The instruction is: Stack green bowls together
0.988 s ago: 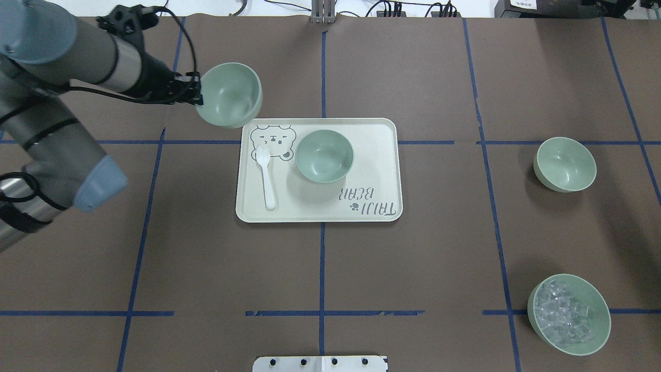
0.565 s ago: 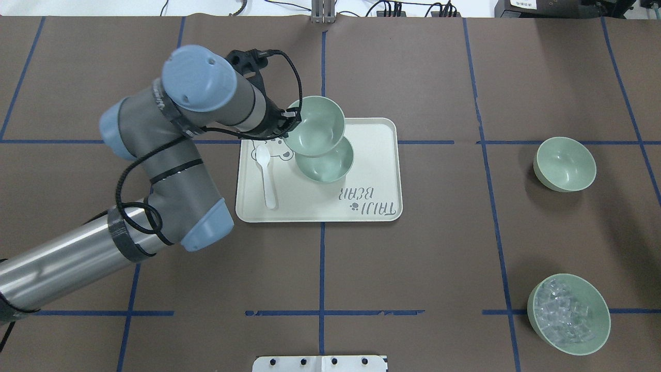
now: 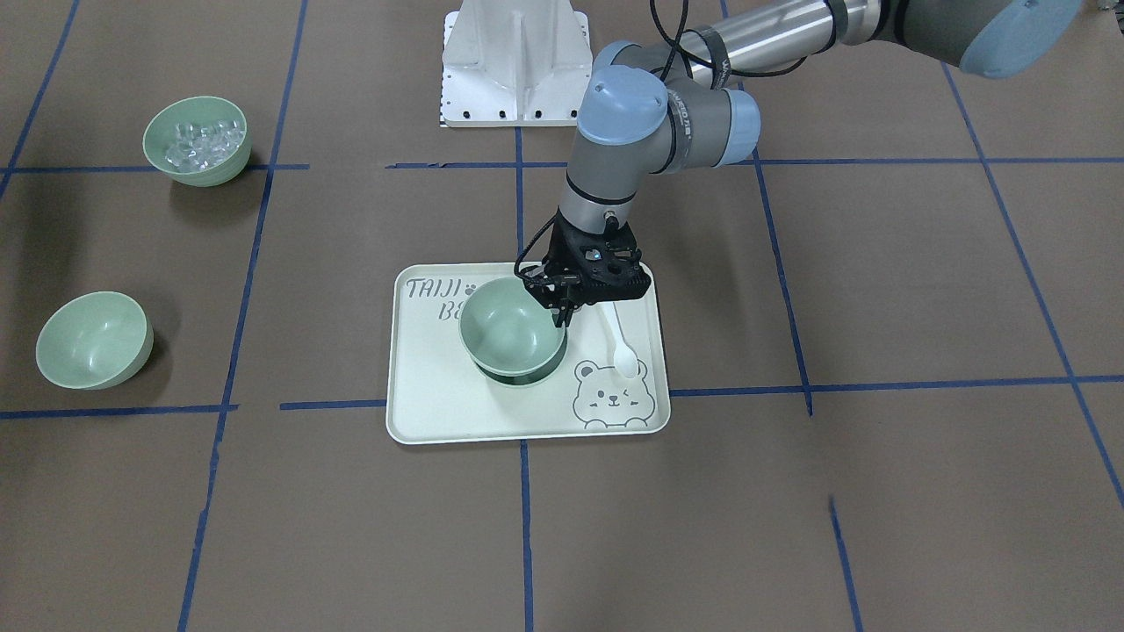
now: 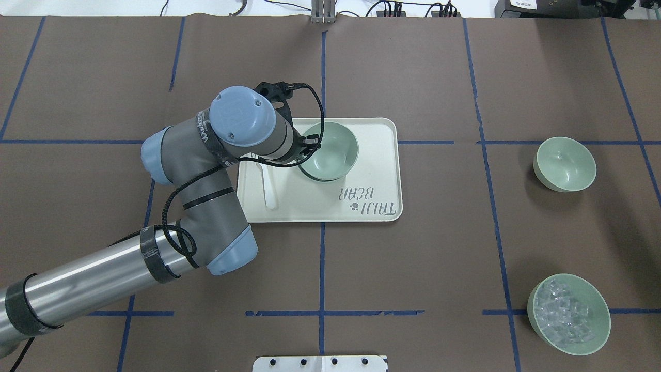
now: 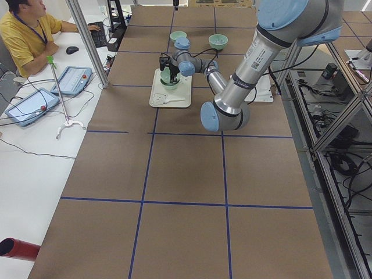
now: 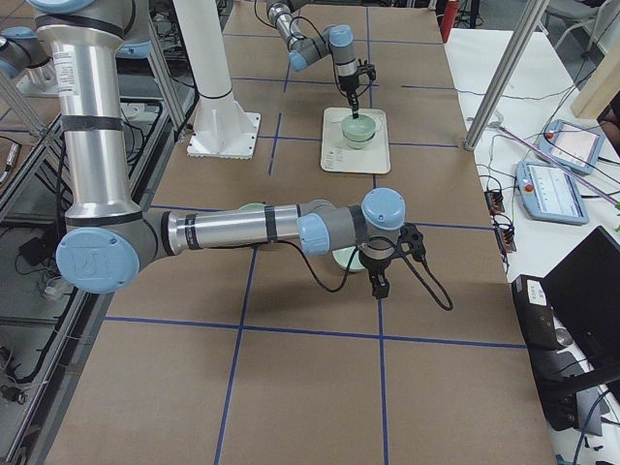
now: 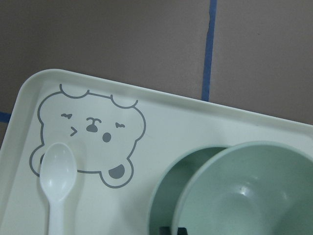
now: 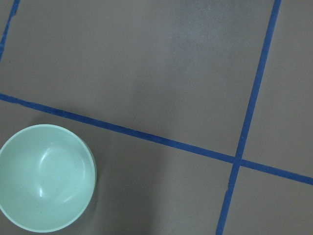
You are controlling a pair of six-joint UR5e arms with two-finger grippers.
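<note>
My left gripper holds a green bowl and should let go now, since the held green bowl's bottom [image 3: 508, 335] is inside the lower bowl's rim and would settle there.
My left gripper [image 3: 560, 316] is shut on the rim of a green bowl [image 3: 507, 329]. It holds that bowl in the mouth of a second green bowl [image 3: 520, 376] on the cream tray [image 3: 439, 412], slightly off centre. I cannot tell if the top bowl rests fully in the lower one. In the left wrist view the held bowl [image 7: 249, 191] overlaps the lower one [image 7: 164, 196]. The third green bowl [image 4: 564, 164] stands alone on the table and shows in the right wrist view [image 8: 46, 176]. My right gripper [image 6: 378, 286] hangs to the right of it; I cannot tell if it is open or shut.
A white spoon [image 4: 268, 188] lies on the tray beside the bowls, next to the bear print. A green bowl of ice cubes [image 4: 568, 314] stands at the near right. My left arm's elbow [image 4: 227, 253] reaches over the table left of the tray.
My left arm carried its bowl from beyond the tray's far left corner to over the tray's bowl, then lowered it onto that bowl. The other bowls have not moved.
</note>
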